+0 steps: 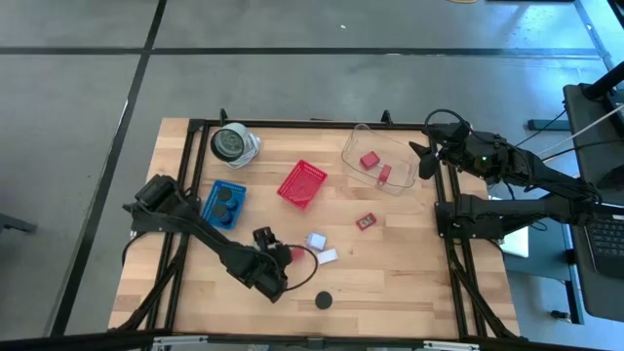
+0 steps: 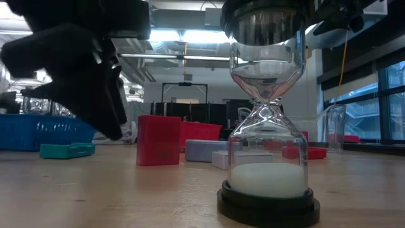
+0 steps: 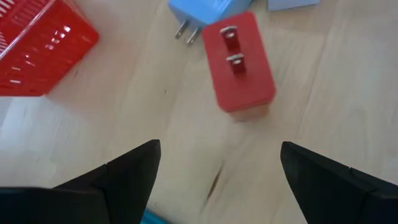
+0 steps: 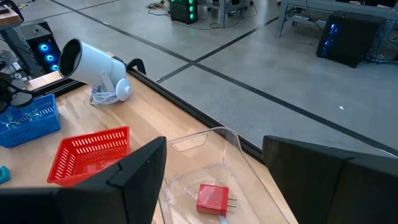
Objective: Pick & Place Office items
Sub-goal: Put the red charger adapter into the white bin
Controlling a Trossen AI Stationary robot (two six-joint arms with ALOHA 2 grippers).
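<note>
Bare wood shows between my left gripper's fingers and the red plug (image 1: pixel 297 254), so closing now would miss it. My left gripper should move about 4 cm across the table toward the plug and about 1 cm down first, then close.
My left gripper (image 1: pixel 272 255) (image 3: pixel 217 149) is open and hovers low over the table near its near edge. A red plug block (image 3: pixel 239 62) (image 1: pixel 283 254) stands on end just ahead of its fingers, untouched, prongs up. Past it lie a pale-blue plug (image 3: pixel 208 11) (image 1: pixel 316 240) and a white rectangle (image 1: pixel 328 256). A teal piece (image 2: pixel 66 150) lies beside the gripper. Another small red item (image 1: pixel 366 221) lies farther right. My right gripper (image 1: pixel 426 158) (image 4: pixel 214 146) is open, waiting above the clear tub (image 1: pixel 380 156), which holds red blocks (image 1: pixel 369 160) (image 4: pixel 211 199).
A red mesh basket (image 1: pixel 302 183) stands mid-table and a blue tray (image 1: pixel 212 200) holding black discs stands to its left. A white round device (image 1: pixel 234 144) lies at the far left. An hourglass (image 2: pixel 269 126) (image 1: pixel 323 300) stands by the near edge.
</note>
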